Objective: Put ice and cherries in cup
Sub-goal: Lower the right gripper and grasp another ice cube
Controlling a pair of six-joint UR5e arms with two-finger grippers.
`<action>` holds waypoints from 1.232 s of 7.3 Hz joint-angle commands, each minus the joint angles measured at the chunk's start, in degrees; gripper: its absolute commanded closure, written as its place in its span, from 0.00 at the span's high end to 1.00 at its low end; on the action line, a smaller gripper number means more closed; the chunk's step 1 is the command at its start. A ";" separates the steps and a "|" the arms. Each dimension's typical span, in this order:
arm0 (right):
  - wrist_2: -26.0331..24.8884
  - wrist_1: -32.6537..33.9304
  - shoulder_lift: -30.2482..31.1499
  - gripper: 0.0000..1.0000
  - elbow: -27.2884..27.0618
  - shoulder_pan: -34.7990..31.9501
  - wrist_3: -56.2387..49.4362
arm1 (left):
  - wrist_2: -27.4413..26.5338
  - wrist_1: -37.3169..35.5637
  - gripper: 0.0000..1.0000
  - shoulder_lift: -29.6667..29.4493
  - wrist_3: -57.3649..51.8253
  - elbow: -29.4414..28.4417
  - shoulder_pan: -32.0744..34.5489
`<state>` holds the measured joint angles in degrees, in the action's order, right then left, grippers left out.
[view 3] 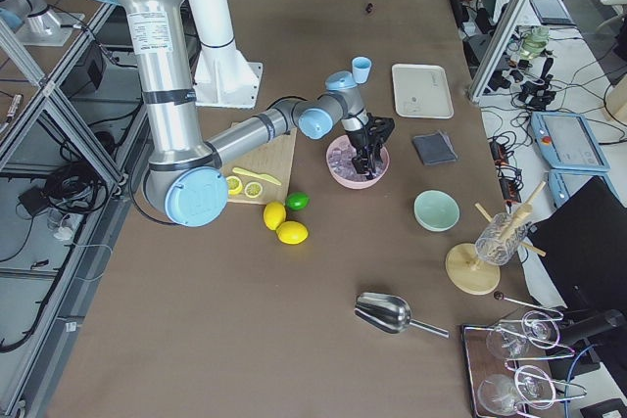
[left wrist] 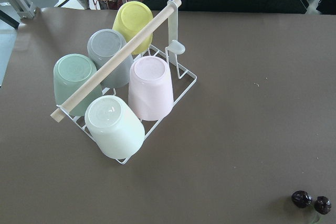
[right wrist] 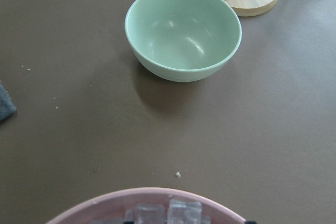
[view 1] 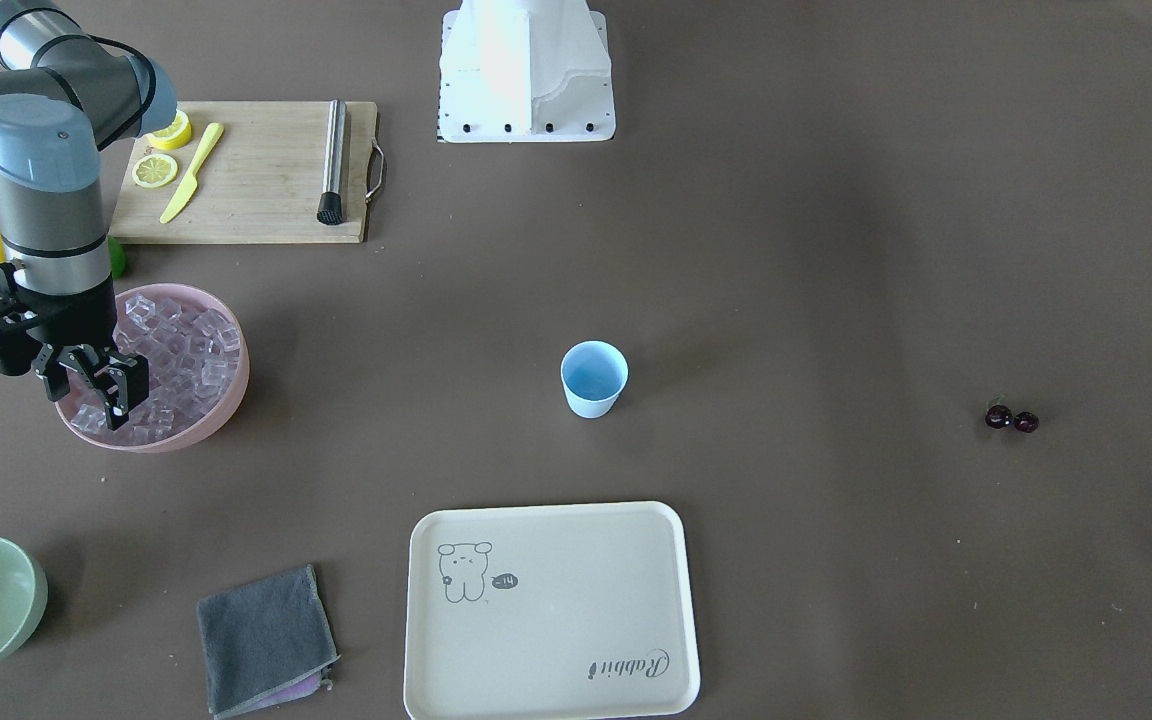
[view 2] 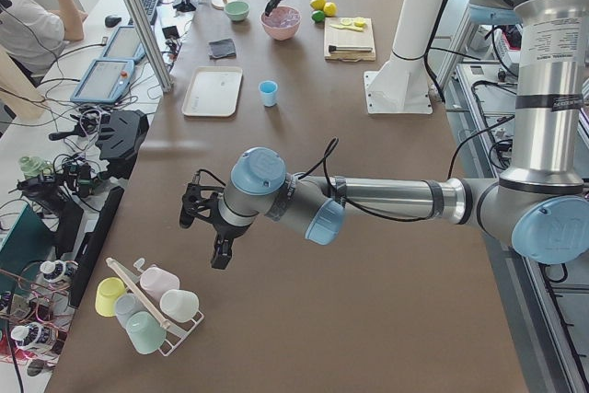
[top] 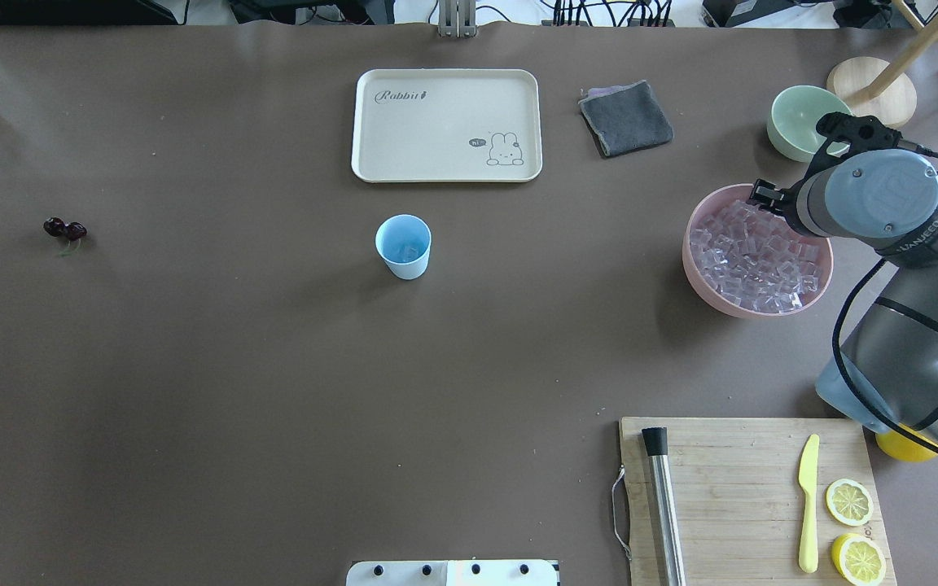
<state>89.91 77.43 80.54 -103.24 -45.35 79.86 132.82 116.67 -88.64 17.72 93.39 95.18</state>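
Next, my right gripper grabs a clear ice cube by its flat sides, to put ice in the cup [view 1: 593, 378].
The light blue cup [view 1: 593, 378] stands upright mid-table, also seen from overhead [top: 403, 246]. Clear ice [view 1: 181, 345] fills the pink bowl [view 1: 226, 400]. My right gripper [view 1: 91, 385] hangs open at the bowl's outer rim, its fingertips just above the ice, with nothing held. The right wrist view catches the bowl's rim [right wrist: 147, 198] and a few cubes. The cherries [view 1: 1011, 419] lie on the bare table far to the other side, and show at the corner of the left wrist view [left wrist: 311, 202]. My left gripper [view 2: 204, 236] hovers open near a cup rack.
A cream tray [view 1: 551, 610] and a grey cloth [view 1: 266, 640] lie beyond the cup. A pale green bowl [right wrist: 182, 32] sits just past the pink bowl. A cutting board [view 1: 246, 170] carries lemon slices, a yellow knife and a muddler. A rack of upturned cups [left wrist: 121, 98] stands near the cherries.
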 commanded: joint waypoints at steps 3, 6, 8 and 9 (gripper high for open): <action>0.18 0.00 -0.38 0.28 -0.21 0.09 0.04 | 0.07 0.14 0.98 -0.04 -0.05 -0.05 -0.17; 0.61 0.00 -0.91 0.00 -0.74 -0.09 0.04 | -0.02 0.14 0.98 -0.04 -0.05 -0.23 -0.17; 0.70 0.09 -0.82 0.00 -2.48 -1.40 -0.57 | -0.02 0.14 0.98 -0.04 -0.05 -0.23 -0.17; 0.79 0.09 -1.00 0.00 -4.67 -1.76 -0.66 | -0.02 0.05 0.98 -0.04 0.03 -0.23 -0.17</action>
<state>90.61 77.49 79.66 -105.85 -46.52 79.43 132.80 116.79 -88.68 17.69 93.17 95.01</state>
